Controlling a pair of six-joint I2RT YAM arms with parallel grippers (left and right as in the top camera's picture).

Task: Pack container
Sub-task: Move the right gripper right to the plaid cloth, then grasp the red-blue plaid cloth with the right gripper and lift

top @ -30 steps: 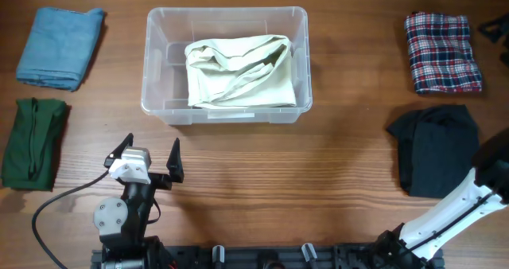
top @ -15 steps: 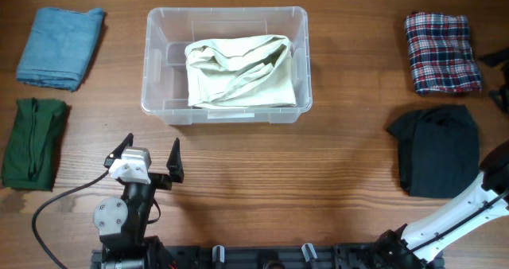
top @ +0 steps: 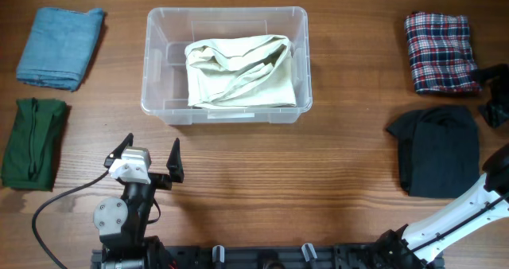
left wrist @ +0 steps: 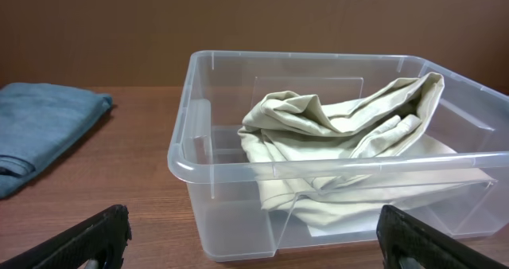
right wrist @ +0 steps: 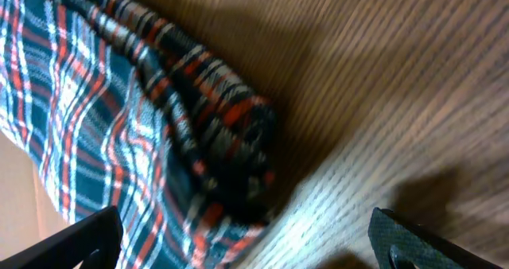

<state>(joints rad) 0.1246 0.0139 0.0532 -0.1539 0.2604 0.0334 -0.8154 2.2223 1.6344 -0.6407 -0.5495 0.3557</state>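
Note:
The body of the cloth should stay free to pack the container [top: 225, 13], so my right gripper next needs to grab the plaid cloth's near corner [top: 473, 86] with its folded layers together.
The clear plastic container [top: 225, 13] stands at the back middle of the table and holds a crumpled cream cloth [top: 238, 72]. My left gripper [top: 149, 153] is open in front of its near left corner, apart from it. In the left wrist view the container [left wrist: 191, 169] and the cream cloth [left wrist: 342, 134] fill the frame beyond the open left gripper [left wrist: 254, 225]. At the table's right edge my right gripper [top: 495, 94] is open by the near right corner of a folded plaid cloth [top: 441, 52]. The right wrist view shows the right gripper [right wrist: 246, 225] over that plaid cloth [right wrist: 119, 118], holding nothing.
A folded black cloth [top: 436, 150] lies at the right front. Far left are a blue cloth [top: 60, 46] at the back and a green cloth [top: 32, 142] nearer the front. The blue cloth [left wrist: 40, 130] also shows left of the container.
The right gripper has travelled along the right edge toward the front, from beside the plaid cloth's far end to its near corner. The left arm has not moved.

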